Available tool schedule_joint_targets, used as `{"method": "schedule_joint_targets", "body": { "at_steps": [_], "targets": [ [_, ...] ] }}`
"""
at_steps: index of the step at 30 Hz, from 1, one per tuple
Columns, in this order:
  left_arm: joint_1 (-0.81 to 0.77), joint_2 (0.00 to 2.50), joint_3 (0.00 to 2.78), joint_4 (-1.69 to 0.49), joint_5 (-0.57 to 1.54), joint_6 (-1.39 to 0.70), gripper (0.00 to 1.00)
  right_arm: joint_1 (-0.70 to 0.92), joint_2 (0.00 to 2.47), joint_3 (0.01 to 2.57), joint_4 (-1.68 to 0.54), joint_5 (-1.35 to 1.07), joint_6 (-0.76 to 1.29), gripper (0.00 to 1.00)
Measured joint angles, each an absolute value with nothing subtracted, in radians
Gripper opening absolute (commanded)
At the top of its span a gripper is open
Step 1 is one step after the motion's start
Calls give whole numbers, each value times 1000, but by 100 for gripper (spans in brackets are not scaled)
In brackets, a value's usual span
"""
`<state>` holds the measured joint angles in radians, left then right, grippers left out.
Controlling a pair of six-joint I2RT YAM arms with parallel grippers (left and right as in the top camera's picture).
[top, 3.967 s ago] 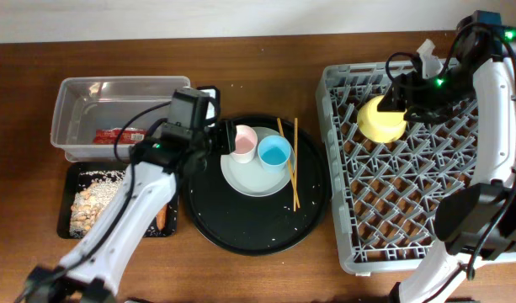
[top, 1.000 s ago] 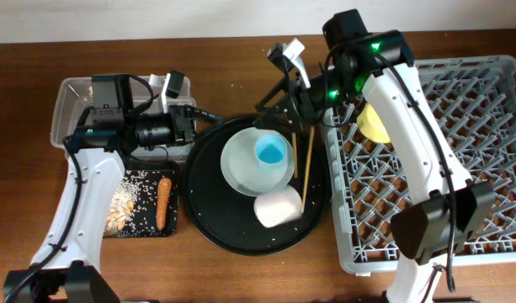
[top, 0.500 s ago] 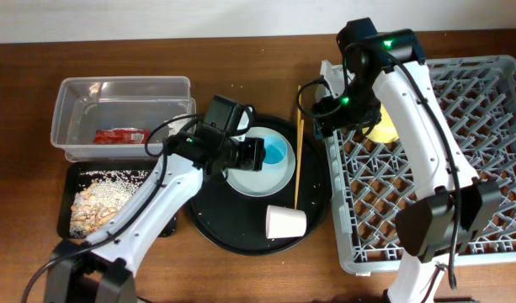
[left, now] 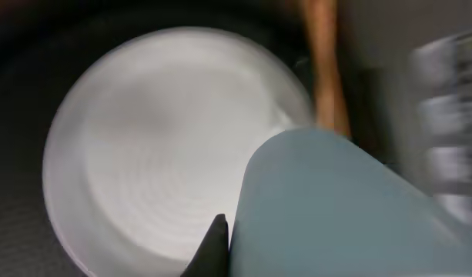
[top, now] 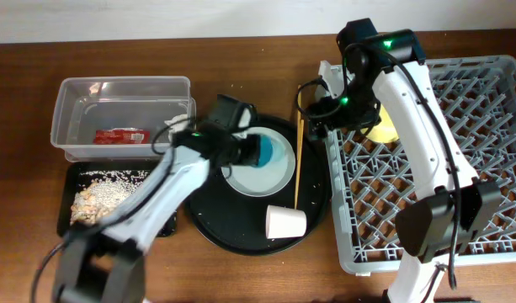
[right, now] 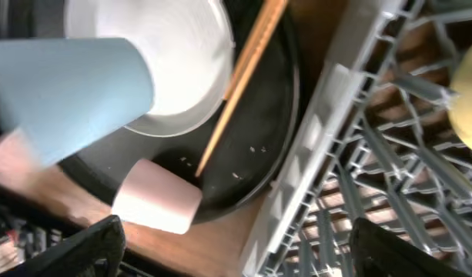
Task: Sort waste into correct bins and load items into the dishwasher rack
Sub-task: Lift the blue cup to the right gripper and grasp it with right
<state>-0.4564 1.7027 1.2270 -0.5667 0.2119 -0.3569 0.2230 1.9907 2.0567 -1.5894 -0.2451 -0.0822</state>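
Observation:
The right gripper grabs the light blue cup (top: 271, 153) across its outer sides next, free of the left gripper, to load the rack.
My left gripper (top: 254, 152) is shut on the light blue cup (top: 271, 153), just above the pale plate (top: 259, 178) on the round black tray (top: 232, 227). In the left wrist view one dark fingertip (left: 216, 240) presses the cup (left: 336, 208); the other is hidden. My right gripper (top: 313, 106) hangs open over the tray's back right edge, its fingers (right: 97, 246) spread wide. The pink cup (top: 285, 223) lies on its side on the tray, and the chopsticks (top: 297, 164) lie beside the plate. A yellow bowl (top: 380, 128) sits in the dishwasher rack (top: 426, 210).
The clear tub (top: 72, 93) at back left holds a red wrapper (top: 120, 135). In front of it, the shallow black tray (top: 66, 181) holds beige scraps and rice (top: 98, 195). The rack's near wall (right: 328, 123) stands close to my right gripper.
My left gripper has closed on the blue cup and the arm is blurred with motion. My right gripper's jaws have spread wider. The pink cup has moved from the plate to the tray's front.

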Motion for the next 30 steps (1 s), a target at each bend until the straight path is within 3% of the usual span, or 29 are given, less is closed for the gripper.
{"method": "schedule_joint_targets", "body": {
  "at_steps": [2, 8, 11, 21, 24, 25, 30],
  "targets": [
    [-390, 1608, 1241, -568, 349, -356, 0, 223, 1991, 2057, -1590, -395, -152, 99],
    [56, 1517, 1255, -549, 1190, -357, 0, 163, 1991, 2057, -1593, -1129, -580, 99],
    [62, 1517, 1255, -510, 1375, -356, 0, 179, 1991, 2057, -1587, -1307, -682, 98],
    [-48, 1517, 1255, -508, 1396, -356, 0, 307, 1991, 2057, -1540, -1366, -715, 99],
    [-73, 1517, 1255, -508, 1353, -356, 0, 307, 1991, 2057, -1537, -1391, -715, 81],
    [-74, 1517, 1255, -508, 1348, -356, 0, 307, 1991, 2057, -1535, -1394, -718, 80],
    [-75, 1517, 1255, -508, 1327, -356, 0, 307, 1991, 2057, -1538, -1397, -716, 85]
  ]
}}
